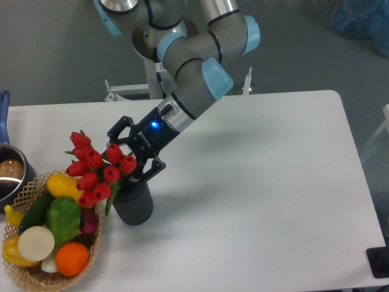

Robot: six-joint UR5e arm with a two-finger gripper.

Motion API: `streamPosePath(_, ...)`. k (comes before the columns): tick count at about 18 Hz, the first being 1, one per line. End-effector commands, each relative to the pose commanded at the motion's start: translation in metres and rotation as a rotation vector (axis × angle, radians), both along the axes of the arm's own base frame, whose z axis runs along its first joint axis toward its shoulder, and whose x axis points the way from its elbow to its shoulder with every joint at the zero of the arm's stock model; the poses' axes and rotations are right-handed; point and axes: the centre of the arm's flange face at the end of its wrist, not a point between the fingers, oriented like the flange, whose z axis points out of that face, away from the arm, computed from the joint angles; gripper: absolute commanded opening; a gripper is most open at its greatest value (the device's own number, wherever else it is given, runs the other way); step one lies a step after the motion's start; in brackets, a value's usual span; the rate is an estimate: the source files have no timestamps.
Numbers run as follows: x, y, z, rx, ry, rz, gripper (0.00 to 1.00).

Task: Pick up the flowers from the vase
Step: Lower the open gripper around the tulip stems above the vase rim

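Observation:
Next, my gripper grabs the green stems of the flowers to lift the flowers from the dark vase.
The flowers, a bunch of red tulip buds with green stems, stand in the dark grey ribbed vase at the left of the white table and lean left over the basket. My gripper comes in from the upper right and sits just above the vase mouth, against the right side of the bunch. Its jaws are spread apart, one finger above the buds and the other by the vase rim. The rightmost buds lie between the fingers. The stems at the vase mouth are mostly hidden.
A wicker basket of fruit and vegetables sits at the front left, just left of the vase. A metal pot with a blue handle stands at the left edge. The arm's base is behind the table.

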Motion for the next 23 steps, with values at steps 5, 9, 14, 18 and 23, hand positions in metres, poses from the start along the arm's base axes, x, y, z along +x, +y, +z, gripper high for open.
streamPosePath(5,-0.005,-0.001,0.004,0.021,0.012,-0.003,0.32)
streamPosePath(9,-0.011,-0.002,0.008,0.030,0.019,0.005,0.32)
streamPosePath(14,-0.025,-0.003,0.022,0.075,0.011,0.022,0.32)
streamPosePath(18,-0.038,-0.003,0.048,0.133,-0.020,0.045,0.32)
streamPosePath(23,-0.056,0.000,0.088,0.171,-0.093,0.092,0.32)
